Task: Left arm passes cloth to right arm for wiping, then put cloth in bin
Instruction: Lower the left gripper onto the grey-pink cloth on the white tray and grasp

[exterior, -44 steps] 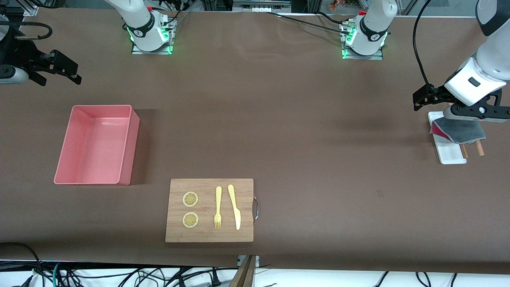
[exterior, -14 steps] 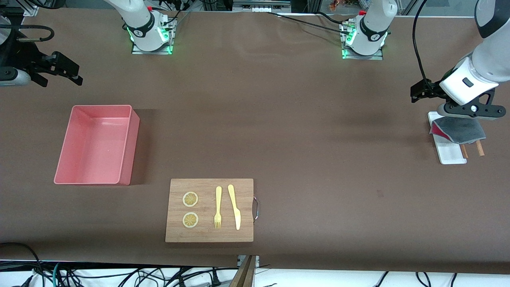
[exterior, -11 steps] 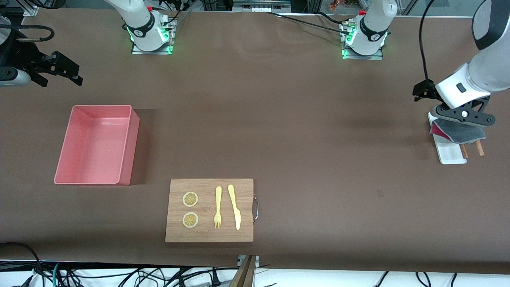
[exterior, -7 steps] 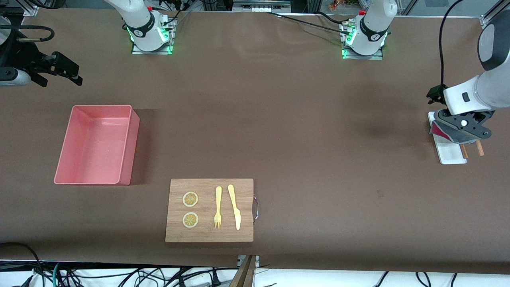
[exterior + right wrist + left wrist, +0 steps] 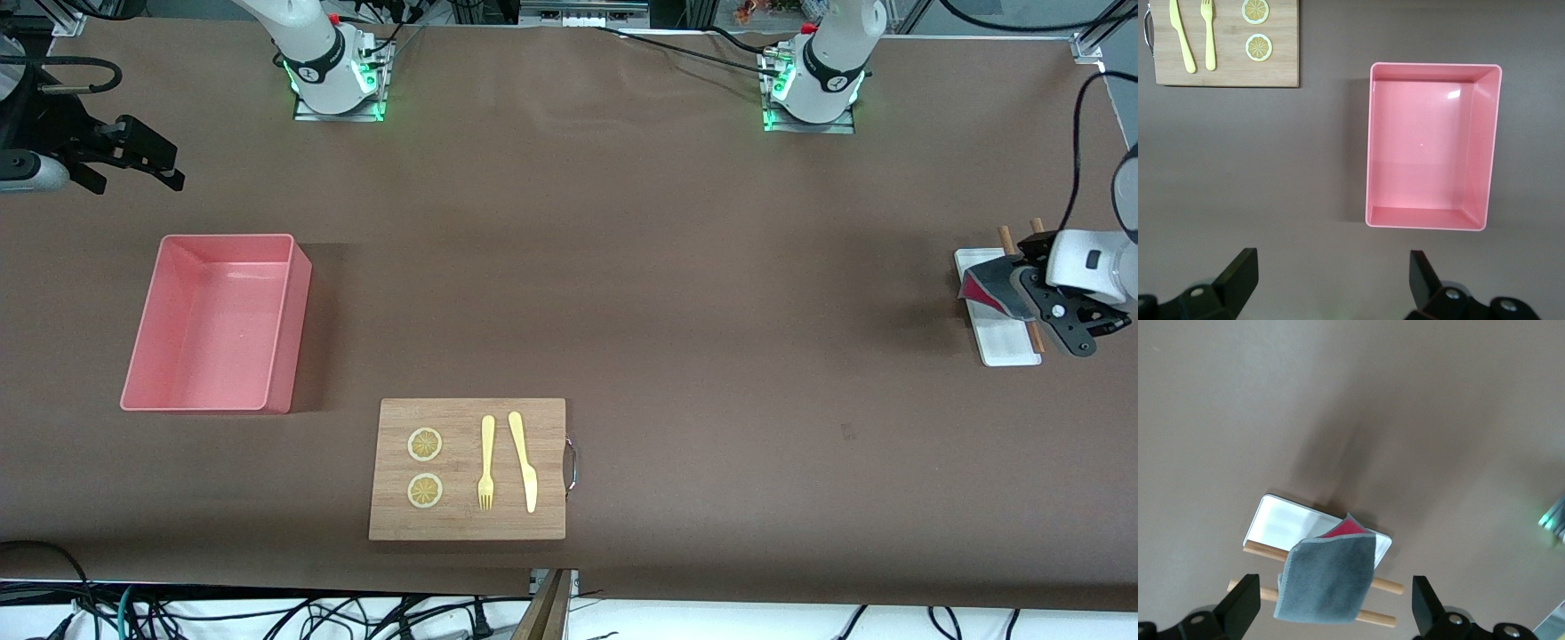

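Observation:
The left gripper grabs the grey cloth by its folded middle [image 5: 1326, 577] next, to pass the cloth for wiping.
The cloth [image 5: 989, 290], grey with a crimson corner showing, lies folded on two wooden sticks and a small white tray [image 5: 1005, 345] at the left arm's end of the table. My left gripper [image 5: 1058, 311] hangs over it and hides part of it. In the left wrist view the cloth [image 5: 1328, 577] lies apart from my open left gripper [image 5: 1336, 613], with one finger to each side of it. The pink bin [image 5: 213, 320] stands empty at the right arm's end. My right gripper [image 5: 133, 176] waits open and empty, high above the table beside the bin [image 5: 1431, 147].
A wooden board [image 5: 467, 469] with two lemon slices, a yellow fork and a yellow knife lies near the front edge; it also shows in the right wrist view [image 5: 1225, 67]. The two wooden sticks [image 5: 1386, 586] stick out from under the cloth.
My left gripper has swung toward the table's end and come down over the cloth, turning as it went. The cloth has not moved. The right arm has not moved.

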Robot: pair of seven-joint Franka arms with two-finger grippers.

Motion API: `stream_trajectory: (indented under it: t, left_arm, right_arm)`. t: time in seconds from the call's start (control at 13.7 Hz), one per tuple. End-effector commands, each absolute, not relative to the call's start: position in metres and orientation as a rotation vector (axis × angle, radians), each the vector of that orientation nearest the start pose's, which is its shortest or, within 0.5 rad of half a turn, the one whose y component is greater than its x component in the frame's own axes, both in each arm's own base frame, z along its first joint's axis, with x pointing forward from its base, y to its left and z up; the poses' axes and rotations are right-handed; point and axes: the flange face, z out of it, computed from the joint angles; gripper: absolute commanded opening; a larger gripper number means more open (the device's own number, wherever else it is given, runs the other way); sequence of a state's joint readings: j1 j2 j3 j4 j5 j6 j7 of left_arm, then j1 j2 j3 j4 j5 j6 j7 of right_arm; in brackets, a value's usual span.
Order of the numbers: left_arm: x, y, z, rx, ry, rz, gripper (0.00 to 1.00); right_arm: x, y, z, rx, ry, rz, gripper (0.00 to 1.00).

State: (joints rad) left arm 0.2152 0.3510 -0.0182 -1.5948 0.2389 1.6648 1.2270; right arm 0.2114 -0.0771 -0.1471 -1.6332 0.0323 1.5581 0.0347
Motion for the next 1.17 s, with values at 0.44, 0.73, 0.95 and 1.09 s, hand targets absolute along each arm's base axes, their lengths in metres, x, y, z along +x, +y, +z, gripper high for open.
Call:
stream_trajectory:
  t: [0.44,0.73,0.95,1.09]
  left_arm:
    - [0.616,0.23,0.297,-2.75,1.94,0.619,1.0]
    - [0.614,0.24,0.283,-2.756,1.963,0.625,1.0]
    - [0.611,0.244,0.278,-2.758,1.961,0.643,0.83]
    - [0.611,0.243,0.279,-2.755,1.962,0.645,0.42]
  right_arm:
    - [0.529,0.032,0.642,-3.106,-0.044,-0.008,1.0]
    - [0.529,0.03,0.642,-3.106,-0.047,-0.006,1.0]
    - [0.529,0.03,0.642,-3.106,-0.047,-0.006,1.0]
    - [0.529,0.031,0.641,-3.105,-0.044,-0.003,1.0]
